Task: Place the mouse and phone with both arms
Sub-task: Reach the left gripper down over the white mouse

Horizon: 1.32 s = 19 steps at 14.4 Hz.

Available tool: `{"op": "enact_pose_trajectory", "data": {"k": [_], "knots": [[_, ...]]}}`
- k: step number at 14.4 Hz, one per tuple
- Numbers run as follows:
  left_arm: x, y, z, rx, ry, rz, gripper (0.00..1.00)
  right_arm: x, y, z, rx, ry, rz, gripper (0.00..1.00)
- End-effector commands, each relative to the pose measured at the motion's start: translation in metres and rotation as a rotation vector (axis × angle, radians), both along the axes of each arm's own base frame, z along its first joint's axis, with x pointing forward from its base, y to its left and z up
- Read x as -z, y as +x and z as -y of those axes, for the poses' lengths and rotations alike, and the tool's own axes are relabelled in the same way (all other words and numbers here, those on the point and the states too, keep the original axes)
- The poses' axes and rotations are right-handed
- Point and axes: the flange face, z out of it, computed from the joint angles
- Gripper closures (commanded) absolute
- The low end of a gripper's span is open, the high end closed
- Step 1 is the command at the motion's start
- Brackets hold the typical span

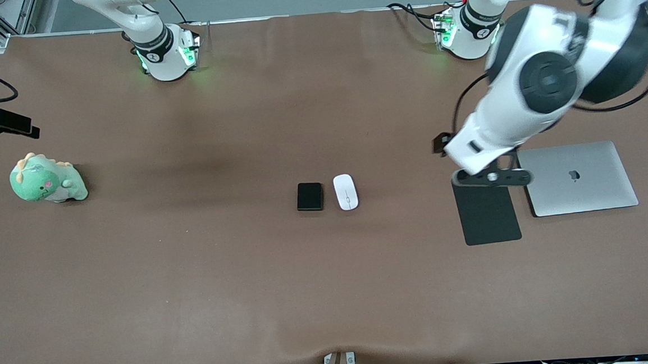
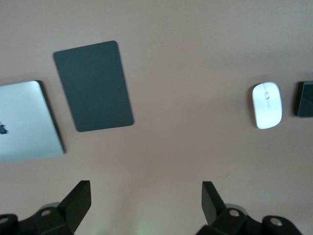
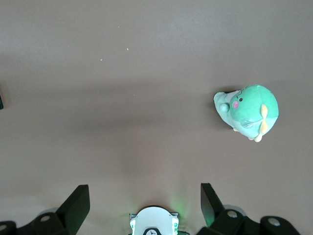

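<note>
My left gripper should next take hold of the white mouse (image 1: 346, 192) by its long side edges, so that it can put the mouse on the black mouse pad (image 1: 487, 213).
The white mouse (image 1: 346, 192) and the black phone (image 1: 310, 197) lie side by side at the table's middle, the phone toward the right arm's end. Both also show in the left wrist view, the mouse (image 2: 267, 105) whole and the phone (image 2: 304, 99) cut by the edge. My left gripper (image 1: 490, 179) hangs over the farther edge of the black mouse pad (image 1: 489, 212). In its wrist view it (image 2: 146, 188) is open and empty. My right gripper (image 3: 144, 191) is open and empty, high over bare table by its own base (image 3: 154, 223). It is partly in the front view.
A shut silver laptop (image 1: 580, 177) lies beside the mouse pad at the left arm's end and also shows in the left wrist view (image 2: 27, 121). A green plush dinosaur (image 1: 47, 181) sits at the right arm's end. My black right gripper (image 1: 0, 123) juts in there.
</note>
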Motion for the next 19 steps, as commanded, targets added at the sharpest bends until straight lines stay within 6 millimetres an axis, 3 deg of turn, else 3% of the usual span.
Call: {"op": "enact_pose_trajectory", "data": {"k": [1, 4, 6, 9, 11, 14, 19], "knots": [[0.03, -0.006, 0.062, -0.07, 0.026, 0.042, 0.0, 0.007, -0.001, 0.013, 0.014, -0.007, -0.041, 0.0], [0.079, -0.008, 0.107, -0.192, 0.01, 0.094, 0.0, 0.014, -0.001, 0.015, 0.019, -0.004, -0.067, 0.0], [0.12, -0.012, 0.142, -0.217, -0.018, 0.117, 0.0, 0.033, 0.008, 0.014, 0.017, 0.0, -0.104, 0.0], [0.183, -0.022, 0.18, -0.254, -0.037, 0.131, 0.0, 0.049, 0.015, 0.011, 0.011, 0.002, -0.129, 0.0], [0.225, -0.026, 0.193, -0.249, -0.04, 0.122, 0.0, 0.054, 0.017, 0.012, 0.012, 0.003, -0.14, 0.0], [0.263, -0.043, 0.217, -0.253, -0.056, 0.142, 0.0, 0.059, 0.022, 0.013, 0.018, 0.004, -0.128, 0.0], [0.286, -0.053, 0.225, -0.282, -0.019, 0.169, 0.03, 0.081, 0.036, 0.007, 0.016, 0.011, -0.13, 0.0]]}}
